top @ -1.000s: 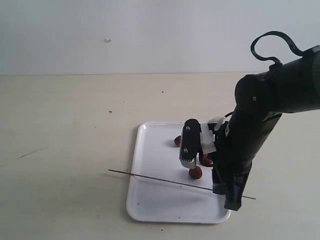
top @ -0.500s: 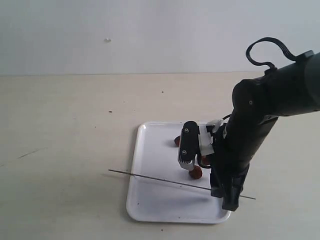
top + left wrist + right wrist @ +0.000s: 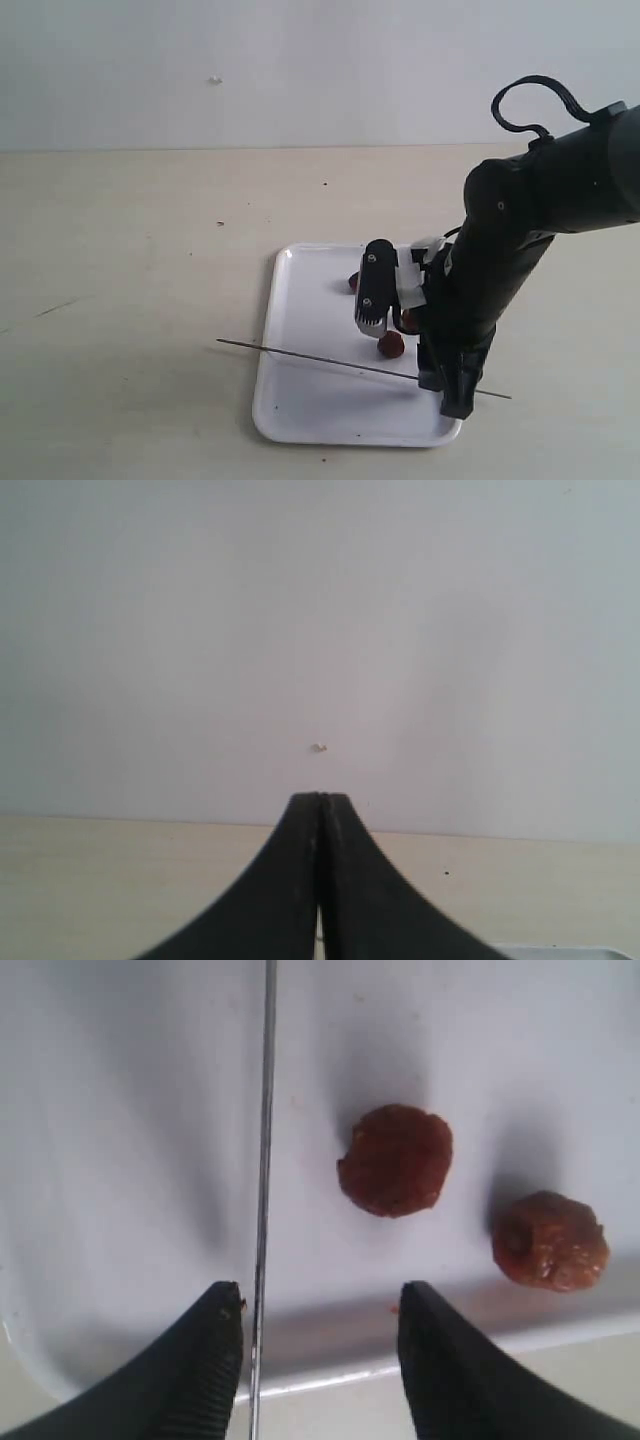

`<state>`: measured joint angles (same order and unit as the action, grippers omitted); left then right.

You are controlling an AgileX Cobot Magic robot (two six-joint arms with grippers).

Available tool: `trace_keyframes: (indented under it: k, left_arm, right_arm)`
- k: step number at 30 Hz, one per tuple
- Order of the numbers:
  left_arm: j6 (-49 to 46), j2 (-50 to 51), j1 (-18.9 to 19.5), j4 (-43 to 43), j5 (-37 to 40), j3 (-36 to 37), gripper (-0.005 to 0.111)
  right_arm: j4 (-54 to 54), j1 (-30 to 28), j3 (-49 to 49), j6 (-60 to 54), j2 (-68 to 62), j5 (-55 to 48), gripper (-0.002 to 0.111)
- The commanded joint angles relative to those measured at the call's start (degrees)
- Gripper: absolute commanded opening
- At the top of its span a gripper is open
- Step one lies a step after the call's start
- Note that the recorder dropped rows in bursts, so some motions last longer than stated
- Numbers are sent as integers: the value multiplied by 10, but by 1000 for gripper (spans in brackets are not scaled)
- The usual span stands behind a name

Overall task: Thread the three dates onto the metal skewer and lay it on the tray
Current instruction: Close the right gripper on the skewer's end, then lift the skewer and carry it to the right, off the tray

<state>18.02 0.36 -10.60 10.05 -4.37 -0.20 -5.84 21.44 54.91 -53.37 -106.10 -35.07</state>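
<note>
I should next use my right gripper to pick up the metal skewer (image 3: 300, 355) near the skewer's end under the gripper. Then the skewer's long bare length stays free for threading dates.
The white tray (image 3: 310, 390) lies at the table's front centre. The thin metal skewer (image 3: 300, 355) rests across it, bare, both ends past the rim. Three dates sit loose on the tray: one (image 3: 391, 344) just behind the skewer, two more (image 3: 355, 282) (image 3: 408, 322) partly hidden by my right arm. My right gripper (image 3: 412, 368) hangs open over the tray's right end. In the right wrist view the skewer (image 3: 265, 1160) runs just inside one finger (image 3: 215, 1360) of the right gripper (image 3: 320, 1305); two dates (image 3: 395, 1160) (image 3: 550, 1240) lie beyond on the tray (image 3: 130, 1110). My left gripper (image 3: 320, 800) is shut on nothing.
The beige table (image 3: 130, 250) spreads left of and behind the tray, with a pale wall (image 3: 300, 70) at the back. My bulky right arm (image 3: 520, 230) and its cable loop stand over the tray's right side. The left wrist view faces that wall, with a tray corner (image 3: 570, 950) just visible.
The right gripper's jaws have stayed about as open and the arm has shifted slightly left over the tray. Skewer and dates have stayed put.
</note>
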Motion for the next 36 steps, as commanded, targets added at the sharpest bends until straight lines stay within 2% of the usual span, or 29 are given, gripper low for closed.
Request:
trace_keyframes:
  k: [1, 12, 14, 17, 25, 33, 36]
  left_arm:
    - [0, -4, 2, -2, -4, 2, 0]
    - [-2, -4, 2, -2, -4, 2, 0]
    - [0, -4, 2, -2, -4, 2, 0]
    - [0, -4, 2, -2, -4, 2, 0]
    - [0, -4, 2, -2, -4, 2, 0]
    - [0, -4, 2, -2, -4, 2, 0]
    - [0, -4, 2, -2, -4, 2, 0]
  right_arm:
    - [-3, 2, 0, -5, -18, -2, 49]
    - [-3, 2, 0, -5, -40, 3, 48]
    - [-3, 2, 0, -5, -40, 3, 45]
    - [-3, 2, 0, -5, -40, 0, 36]
    - [-2, 2, 0, -27, -40, 1, 0]
    - [2, 12, 1, -39, -17, -10, 0]
    - [-11, 12, 5, -31, 15, -43, 0]
